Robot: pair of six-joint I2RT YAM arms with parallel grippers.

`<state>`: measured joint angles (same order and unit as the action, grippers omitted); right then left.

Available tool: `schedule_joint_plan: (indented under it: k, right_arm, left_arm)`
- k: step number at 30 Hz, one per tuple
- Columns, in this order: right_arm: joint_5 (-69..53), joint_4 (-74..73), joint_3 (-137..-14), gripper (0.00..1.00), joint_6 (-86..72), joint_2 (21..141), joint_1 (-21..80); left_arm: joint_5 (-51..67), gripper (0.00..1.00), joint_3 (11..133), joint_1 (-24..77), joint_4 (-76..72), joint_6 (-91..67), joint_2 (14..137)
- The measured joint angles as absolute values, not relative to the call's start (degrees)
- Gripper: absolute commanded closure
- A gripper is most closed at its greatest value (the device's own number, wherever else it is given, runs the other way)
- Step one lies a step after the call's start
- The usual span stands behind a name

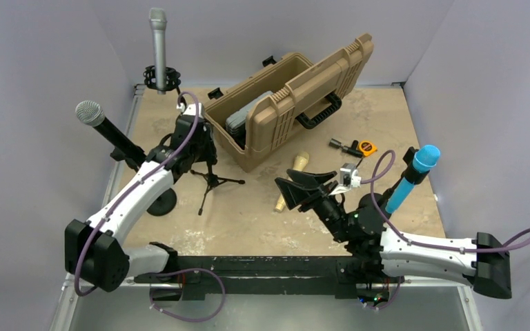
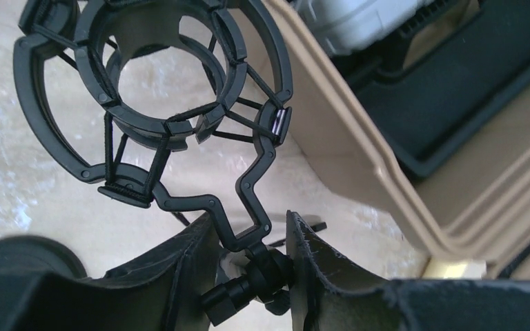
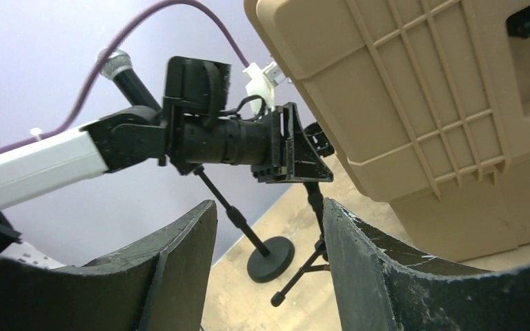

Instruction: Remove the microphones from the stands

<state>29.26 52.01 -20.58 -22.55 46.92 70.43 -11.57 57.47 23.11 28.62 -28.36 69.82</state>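
The tripod's legs stand short of the empty table along the tan case's side, so my left gripper should keep holding the tripod and move it about 8 cm outward and about 3 cm to the left first, then let go.
My left gripper [image 2: 248, 269] is shut on the swivel joint [image 2: 269, 272] of a small tripod stand [image 1: 212, 181]. Right above the joint sits its black shock mount [image 2: 165, 83], and the ring is empty. A gold microphone [image 1: 291, 181] lies flat on the table between the tripod and my right gripper [image 1: 303, 189]. That gripper is open and holds nothing; in its wrist view the tripod's legs [image 3: 303, 276] show between its fingers. Three more microphones stand in holders: black with a silver grille [image 1: 103, 124], grey [image 1: 159, 48] and blue [image 1: 414, 176].
An open tan case [image 1: 297, 96] stands right beside the tripod and the left gripper. The black microphone's round base [image 1: 160, 202] rests on the table left of the tripod. A small black part and an orange item [image 1: 355, 147] lie right of the case.
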Motion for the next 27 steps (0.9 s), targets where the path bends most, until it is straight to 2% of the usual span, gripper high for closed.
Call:
schedule_joint_plan:
  k: [6,14,18,22,27]
  right_arm:
    - [29.3,49.7,-20.0,0.45,-23.5,42.3,70.4]
    - [29.4,47.7,-19.5,0.45,-23.5,42.8,70.4]
    - [29.4,47.8,-19.5,0.45,-23.4,43.9,70.4]
    - [29.3,48.1,-19.5,0.45,-23.6,44.7,70.4]
    - [29.3,48.1,-19.5,0.45,-23.9,44.7,70.4]
  left_arm:
    - [-12.5,0.73,61.1,20.0,24.5,-26.2,76.0]
    - [-12.5,0.75,61.1,16.5,18.9,-23.2,77.6]
    - [-13.1,0.73,61.1,16.1,14.8,-20.3,78.0]
    - [-13.3,0.66,61.1,16.1,11.6,-18.4,78.5]
    - [-13.9,0.39,61.0,16.1,12.1,-19.7,78.7]
